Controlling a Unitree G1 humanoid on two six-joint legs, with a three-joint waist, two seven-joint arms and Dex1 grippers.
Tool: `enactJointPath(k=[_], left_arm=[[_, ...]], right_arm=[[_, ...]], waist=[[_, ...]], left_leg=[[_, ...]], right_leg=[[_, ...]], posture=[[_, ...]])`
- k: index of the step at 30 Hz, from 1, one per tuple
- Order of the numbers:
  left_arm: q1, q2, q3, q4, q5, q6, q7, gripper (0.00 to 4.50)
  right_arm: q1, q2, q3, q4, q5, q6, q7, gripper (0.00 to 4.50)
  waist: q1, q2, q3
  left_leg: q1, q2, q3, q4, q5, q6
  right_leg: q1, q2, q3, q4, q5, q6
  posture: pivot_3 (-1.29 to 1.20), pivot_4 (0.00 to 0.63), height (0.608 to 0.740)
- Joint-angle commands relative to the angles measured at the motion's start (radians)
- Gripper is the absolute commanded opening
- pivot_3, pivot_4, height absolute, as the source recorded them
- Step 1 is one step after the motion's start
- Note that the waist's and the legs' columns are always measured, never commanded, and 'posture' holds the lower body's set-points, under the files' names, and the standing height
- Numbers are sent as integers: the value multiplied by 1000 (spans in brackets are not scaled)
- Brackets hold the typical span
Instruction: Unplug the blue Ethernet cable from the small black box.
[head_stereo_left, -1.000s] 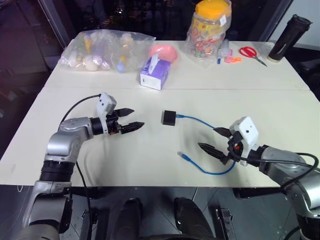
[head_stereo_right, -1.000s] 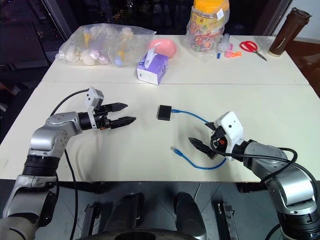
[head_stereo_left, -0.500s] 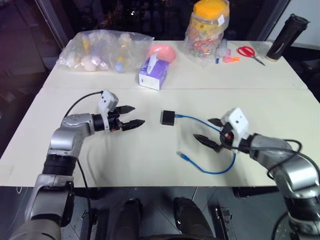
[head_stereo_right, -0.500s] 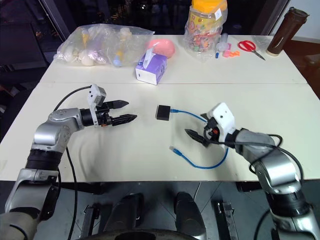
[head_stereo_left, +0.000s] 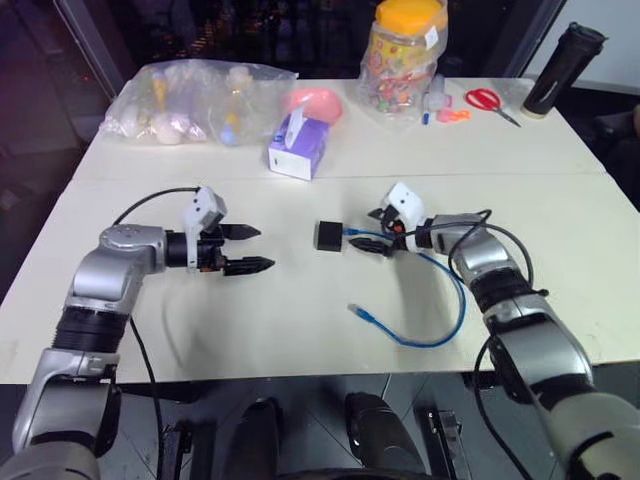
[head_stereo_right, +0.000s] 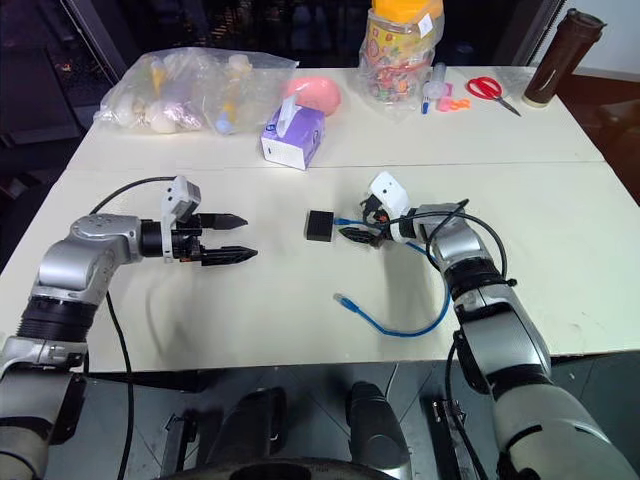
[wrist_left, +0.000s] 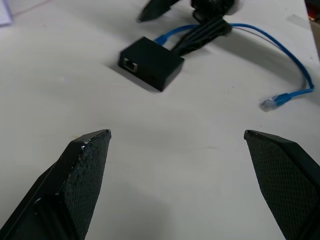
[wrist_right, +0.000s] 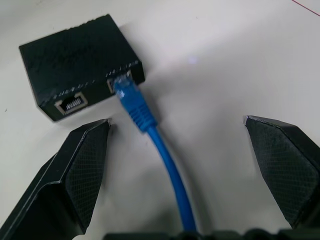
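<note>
The blue plug and my right gripper crowd one end of the small black box, so my left gripper should next grab the box by the empty-port end (wrist_left: 137, 68).
The small black box (head_stereo_left: 328, 236) lies mid-table, and the blue Ethernet cable (head_stereo_left: 455, 300) is plugged into its right side. From there the cable loops toward the front edge and ends in a free plug (head_stereo_left: 358, 312). My right gripper (head_stereo_left: 372, 232) is open just right of the box. In the right wrist view its fingers stand on either side of the inserted plug (wrist_right: 131, 97), clear of it. My left gripper (head_stereo_left: 262, 248) hovers open to the left of the box, a hand's width away, pointing at it. The box (wrist_left: 151, 62) lies ahead of it in the left wrist view.
At the back of the table stand a purple tissue box (head_stereo_left: 295, 150), a clear bag of bottles (head_stereo_left: 190, 100), a pink bowl (head_stereo_left: 315, 100), a candy jar (head_stereo_left: 403, 60), red scissors (head_stereo_left: 485, 100) and a dark bottle (head_stereo_left: 555, 70).
My right arm has reached forward and left from the cable's loop up to the box, and its open fingers now straddle the plug. The left gripper has stayed about where it was.
</note>
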Motion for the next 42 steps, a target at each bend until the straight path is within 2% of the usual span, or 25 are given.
enactJointPath(k=[1, 2, 5, 9, 12, 15, 17, 20, 22, 31, 34, 42], left_arm=[[31, -8, 36, -89, -38, 31, 40, 4500], [39, -9, 38, -103, -42, 37, 46, 4500], [50, -10, 39, -114, -43, 38, 65, 4500], [-12, -53, 31, -2, -14, -23, 106, 4500], [-95, -122, 37, 166, 15, -80, 159, 4500], [-170, -186, 37, 297, -3, -112, 113, 4500], [-227, -230, 64, 390, -34, -102, 89, 4500], [-320, -285, 83, 534, -46, -114, 36, 4500], [-385, -314, 89, 634, -37, -135, 4, 4500], [-599, -389, 135, 967, -3, -223, -81, 4500], [-621, -407, 135, 1004, 17, -248, -103, 3756], [-627, -415, 160, 1031, 36, -261, -133, 616]], right_arm=[[-27, 37, 13, 128, -57, -66, 31, 3620], [-34, 40, 12, 148, -66, -77, 42, 3287], [-36, 39, 27, 177, -103, -124, 69, 1799], [3, -9, 135, 119, -278, -335, -45, 18], [40, -50, 157, 23, -349, -444, -144, 18], [118, -92, 109, -194, -356, -468, -227, 18], [169, -117, 83, -352, -370, -441, -269, 18], [242, -127, 32, -572, -358, -362, -308, 18], [280, -133, 10, -676, -367, -323, -329, 18], [353, -139, -29, -872, -398, -223, -389, 18], [365, -139, -28, -905, -409, -205, -400, 0], [375, -147, -27, -953, -428, -171, -403, 0]], waist=[[-11, 0, 0], [-13, 0, 0], [-13, 0, 0], [-10, 0, 0], [-3, -1, -1], [-1, -1, -1], [1, -1, -1], [7, -1, -1], [9, -1, -1], [13, -2, -1], [14, -2, -1], [13, -2, -1]], left_leg=[[1, 0, 0, 0, 0, 0], [2, 0, 0, 0, 0, 0], [3, 0, 0, 1, 0, 0], [8, 0, 0, 2, 0, 0], [16, -1, -1, 2, 0, -1], [16, -1, 0, 2, 2, -3], [12, -2, 0, 2, 2, -3], [-1, -2, -1, 3, 2, -3], [-2, -2, -1, 2, 2, -3], [-1, -2, -1, 1, 2, -3], [-1, -2, -1, 1, 2, -3], [-1, -2, -1, 1, 2, -3]], right_leg=[[1, 0, 0, 1, 0, 0], [1, 0, 0, 1, 0, 0], [1, 0, 0, 6, 0, 0], [5, 1, 0, 8, 0, 0], [15, 0, 0, 4, -3, -4], [16, 0, 1, 1, -3, -5], [12, 0, 1, 0, -1, -2], [-1, 0, 1, 5, 0, 1], [-5, 0, 1, 8, 0, 1], [-3, 0, 1, 6, 0, 1], [-3, 0, 1, 6, -1, 1], [-3, 0, 1, 6, 0, 1]], posture=[[0, 150, 739], [0, 150, 739], [0, 150, 739], [0, 150, 739], [0, 150, 739], [0, 150, 739], [0, 150, 739], [0, 150, 739], [0, 150, 739], [0, 150, 739], [0, 150, 739], [0, 150, 739]])
